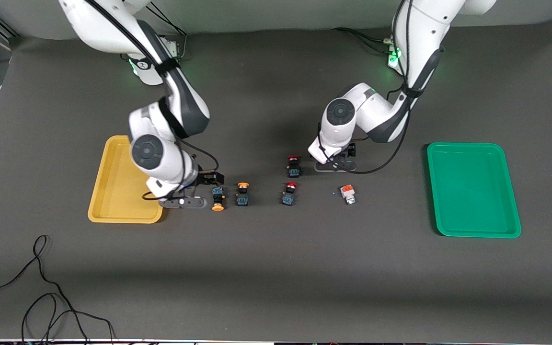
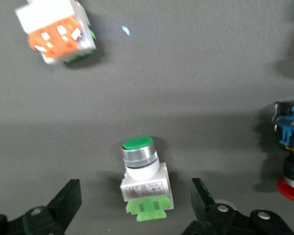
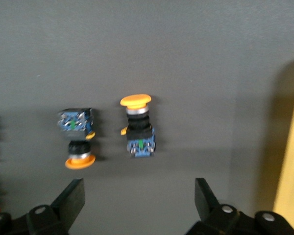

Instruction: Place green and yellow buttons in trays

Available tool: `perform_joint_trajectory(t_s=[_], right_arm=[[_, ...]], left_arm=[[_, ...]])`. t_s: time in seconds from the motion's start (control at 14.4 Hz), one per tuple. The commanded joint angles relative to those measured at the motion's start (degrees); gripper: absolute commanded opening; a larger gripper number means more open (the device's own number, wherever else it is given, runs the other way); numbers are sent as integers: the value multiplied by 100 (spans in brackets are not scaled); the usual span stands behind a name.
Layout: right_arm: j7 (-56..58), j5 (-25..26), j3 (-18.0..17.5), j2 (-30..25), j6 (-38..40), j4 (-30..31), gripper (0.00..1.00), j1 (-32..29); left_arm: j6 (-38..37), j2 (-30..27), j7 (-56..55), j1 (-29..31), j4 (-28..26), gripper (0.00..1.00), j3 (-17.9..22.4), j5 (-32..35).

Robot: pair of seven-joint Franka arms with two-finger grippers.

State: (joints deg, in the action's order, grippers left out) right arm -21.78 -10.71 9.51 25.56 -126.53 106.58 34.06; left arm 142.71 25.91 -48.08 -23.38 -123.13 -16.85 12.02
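My fingers are level with the white body (image 2: 146, 188) below the green cap, so closing now would catch the button. It is time for my left gripper to close on the button.
A white-bodied button with a round green cap (image 2: 142, 178) lies on the mat between the open fingers of my left gripper (image 2: 136, 205), untouched; in the front view the left gripper (image 1: 338, 160) hides it. Two black-bodied, yellow-capped buttons (image 1: 217, 197) (image 1: 242, 194) lie beside the yellow tray (image 1: 113, 191). My right gripper (image 1: 208, 181) hovers open and empty by them, and in the right wrist view (image 3: 137, 205) both yellow buttons (image 3: 137, 127) (image 3: 78, 139) lie just ahead of its fingers. The green tray (image 1: 472, 225) sits empty at the left arm's end.
Two red-capped black buttons (image 1: 293, 165) (image 1: 289, 193) lie mid-table. A white and orange switch block (image 1: 348, 194) lies nearer the camera than the left gripper and also shows in the left wrist view (image 2: 59, 29). Loose black cables (image 1: 41, 287) trail at the near corner by the right arm's end.
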Motion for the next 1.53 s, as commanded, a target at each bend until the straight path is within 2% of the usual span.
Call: perform_joint_trajectory(t_s=[0.0, 0.14, 0.21, 0.28, 0.49, 0.63, 0.77, 0.84, 0.91, 0.98, 1.11, 1.25, 1.32, 1.46], right_arm=[[-46, -81, 77, 264, -372, 83, 99, 92], [-46, -81, 77, 519, -696, 109, 99, 232], [-46, -81, 77, 615, -837, 109, 99, 233], [-46, -81, 77, 669, -926, 100, 99, 233], [-46, -81, 77, 792, -1058, 100, 99, 233], [-46, -81, 77, 871, -1155, 109, 99, 241], [-54, -81, 77, 933, -1234, 109, 99, 276], [-54, -89, 77, 968, -1252, 109, 98, 277], [-54, -81, 77, 977, -1260, 109, 92, 277], [-54, -81, 77, 986, -1261, 109, 81, 285], [-46, -81, 77, 986, -1261, 109, 53, 285], [-54, -81, 77, 977, -1252, 109, 16, 285], [-46, -81, 77, 933, -1217, 109, 0, 277], [-37, -81, 112, 732, -1094, 109, 0, 268]], left_arm=[[-16, 36, -211, -158, 44, 87, 77, 125], [-50, 45, -220, -141, 44, 27, 77, 116], [-68, 28, -220, -114, 61, 8, 77, 116], [-103, 10, -228, -105, 96, 0, 77, 107], [-330, -243, -237, 17, 289, 0, 94, 29], [-1416, -796, -115, 376, 718, 0, 50, -251], [-2515, -1271, 541, 649, 1403, 0, 85, -1058], [-3077, -1482, 971, 990, 1650, 0, 94, -1323], [-3509, -1710, 1376, 1367, 1765, 0, 94, -1430], [-3775, -1956, 1824, 1754, 1741, 0, 103, -1439], [-4189, -2169, 2956, 2580, 1688, 0, 138, -1387], [-4226, -2178, 4125, 3450, 1679, 0, 156, -1143], [-4156, -2109, 4523, 3733, 1670, 0, 156, -967], [-3588, -1828, 4886, 4059, 1443, 0, 164, -624]])
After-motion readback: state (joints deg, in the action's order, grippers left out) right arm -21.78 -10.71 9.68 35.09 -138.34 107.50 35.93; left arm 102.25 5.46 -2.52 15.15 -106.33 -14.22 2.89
